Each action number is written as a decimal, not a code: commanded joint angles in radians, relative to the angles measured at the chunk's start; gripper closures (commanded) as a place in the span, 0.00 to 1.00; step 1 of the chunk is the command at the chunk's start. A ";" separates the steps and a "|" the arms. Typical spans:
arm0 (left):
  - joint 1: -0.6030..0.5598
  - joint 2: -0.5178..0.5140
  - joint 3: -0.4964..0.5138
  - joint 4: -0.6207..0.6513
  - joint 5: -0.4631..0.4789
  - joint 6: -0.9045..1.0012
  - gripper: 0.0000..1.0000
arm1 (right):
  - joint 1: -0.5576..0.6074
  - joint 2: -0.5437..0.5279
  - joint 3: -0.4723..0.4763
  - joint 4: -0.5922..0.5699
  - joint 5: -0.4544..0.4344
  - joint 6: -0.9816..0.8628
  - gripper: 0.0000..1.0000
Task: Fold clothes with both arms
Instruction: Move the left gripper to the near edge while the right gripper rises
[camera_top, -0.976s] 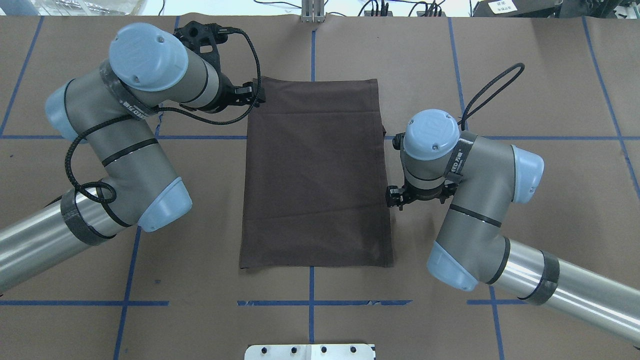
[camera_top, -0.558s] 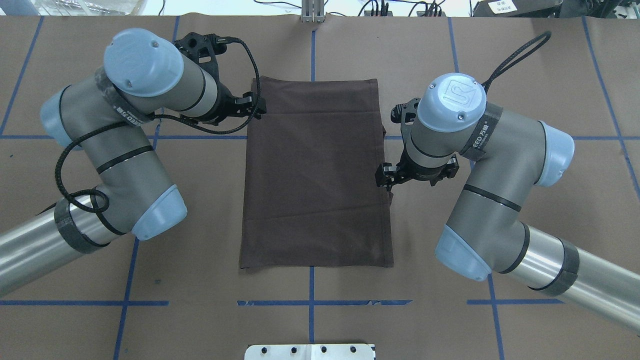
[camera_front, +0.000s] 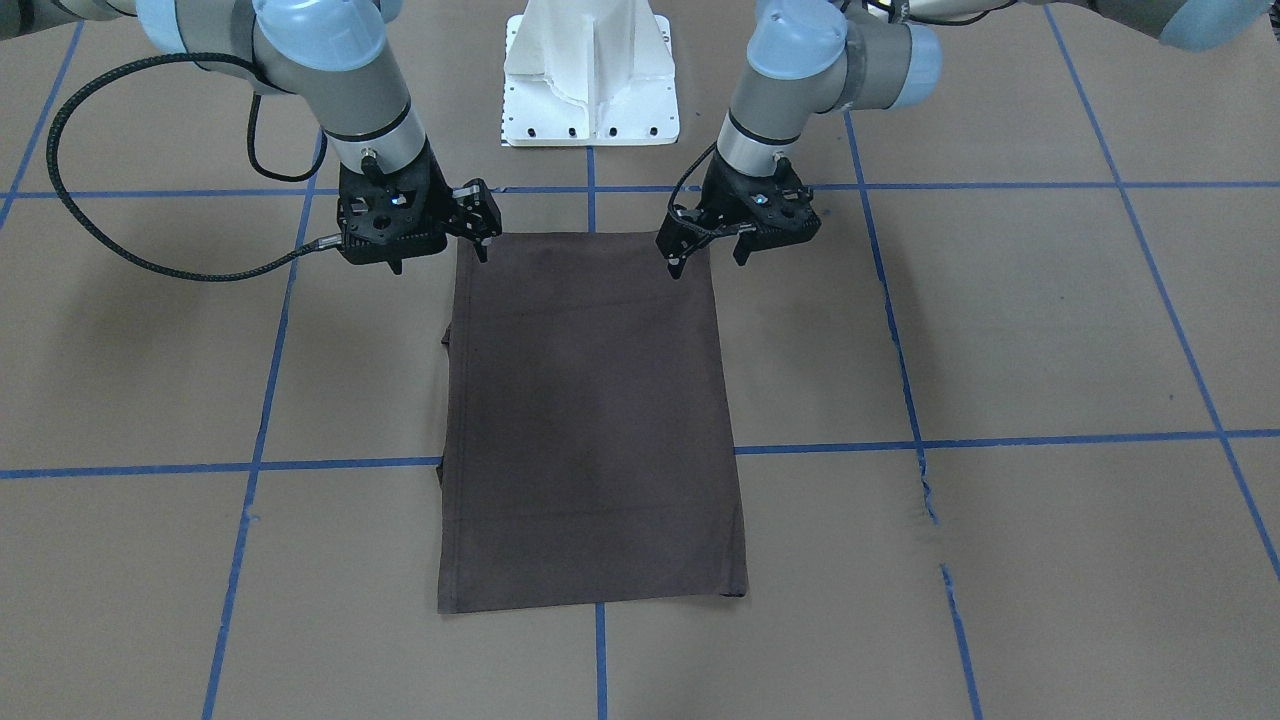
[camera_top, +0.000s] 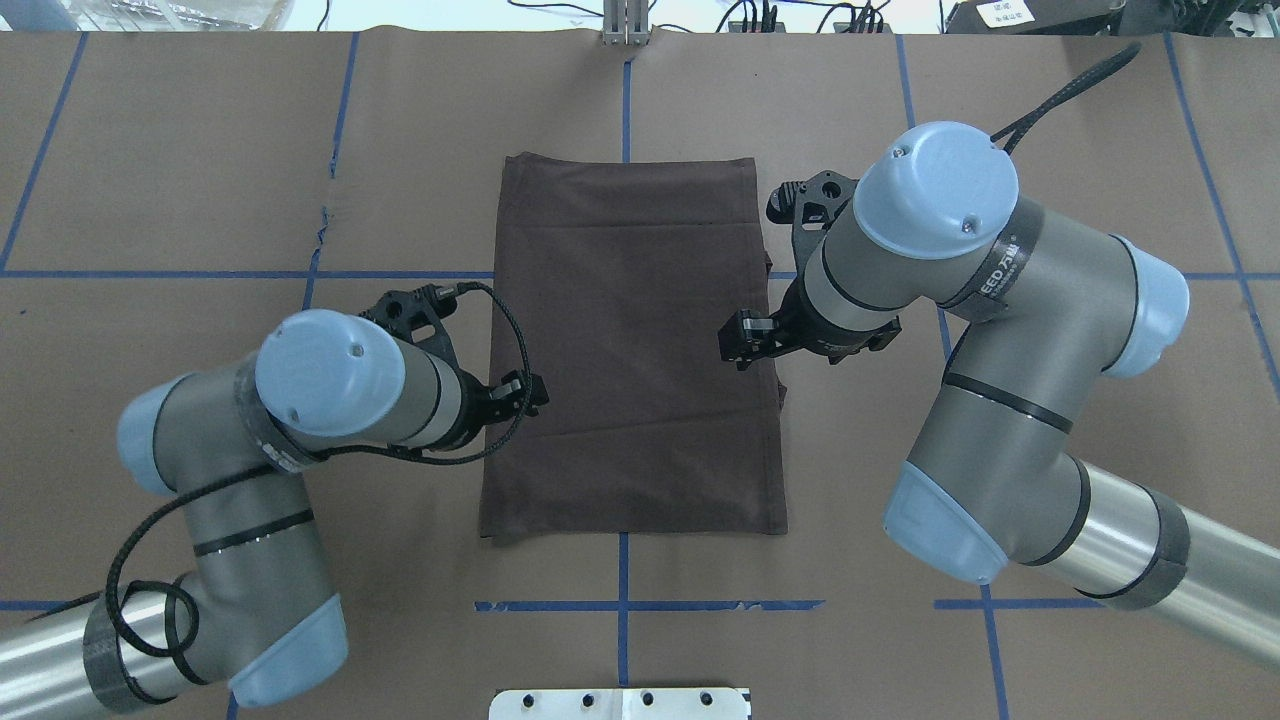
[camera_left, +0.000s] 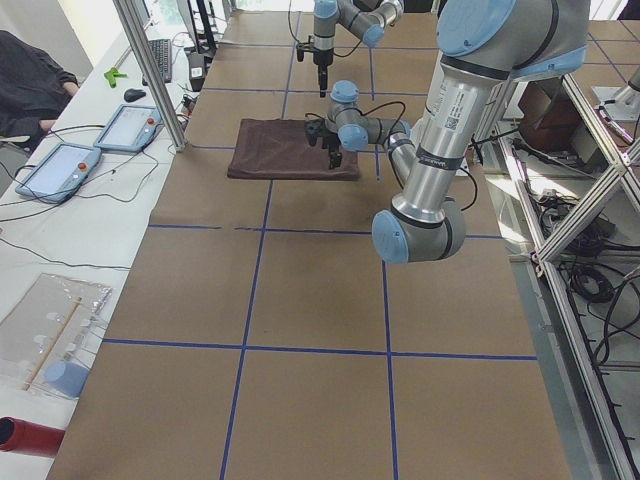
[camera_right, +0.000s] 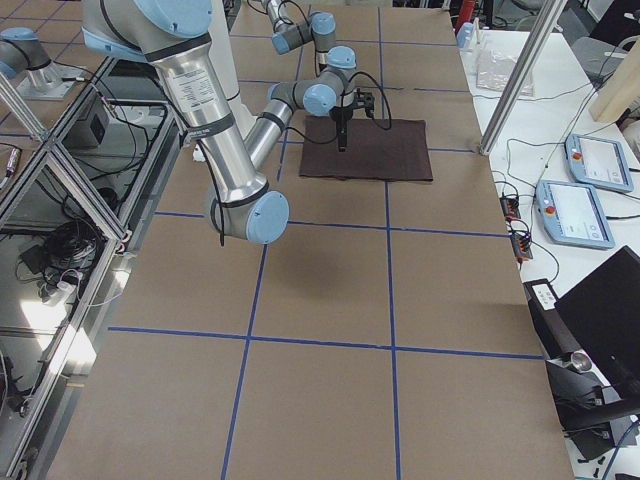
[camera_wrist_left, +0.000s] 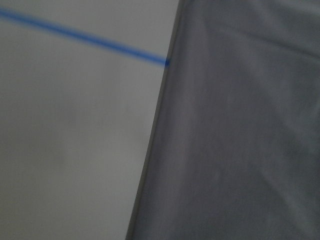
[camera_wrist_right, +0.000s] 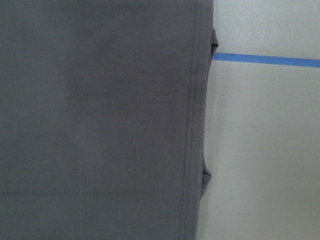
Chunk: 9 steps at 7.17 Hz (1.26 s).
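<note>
The folded T-shirt (camera_front: 588, 432) still has to be doubled over its own length, so my left gripper should next take hold of the T-shirt by the corner of its short edge (camera_front: 708, 250).
The clothes are one dark brown T-shirt (camera_top: 630, 340), folded into a tall rectangle and lying flat on the brown paper, also seen in the front view (camera_front: 590, 420). My left gripper (camera_top: 525, 395) hangs open above the shirt's left edge in the half nearer the robot; the front view shows its fingers spread (camera_front: 708, 255). My right gripper (camera_top: 738, 345) hangs open above the right edge (camera_front: 442, 252). Neither holds cloth. The left wrist view shows the shirt's edge (camera_wrist_left: 240, 125) beside a blue line, and the right wrist view its hemmed edge (camera_wrist_right: 100, 120). Collar and lettering are hidden.
Blue tape lines (camera_top: 620, 605) grid the paper-covered table. The white base pedestal (camera_front: 590, 90) stands at the robot's side of the table. A side bench beyond the far edge holds teach pendants (camera_left: 60, 165) and cables. Aluminium posts (camera_left: 150, 70) rise at the table's far edge.
My left arm has pulled back from the shirt's far left corner to its near left edge. My right arm has risen and swung inward over the right edge. The shirt lies unchanged.
</note>
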 joint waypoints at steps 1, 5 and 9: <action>0.100 0.014 0.012 0.001 0.057 -0.088 0.04 | -0.006 -0.001 -0.001 0.030 -0.001 0.020 0.00; 0.137 0.027 0.032 0.003 0.083 -0.095 0.06 | -0.006 0.001 0.000 0.030 0.000 0.018 0.00; 0.137 0.026 0.041 0.006 0.080 -0.089 0.78 | -0.006 -0.001 0.000 0.030 0.000 0.018 0.00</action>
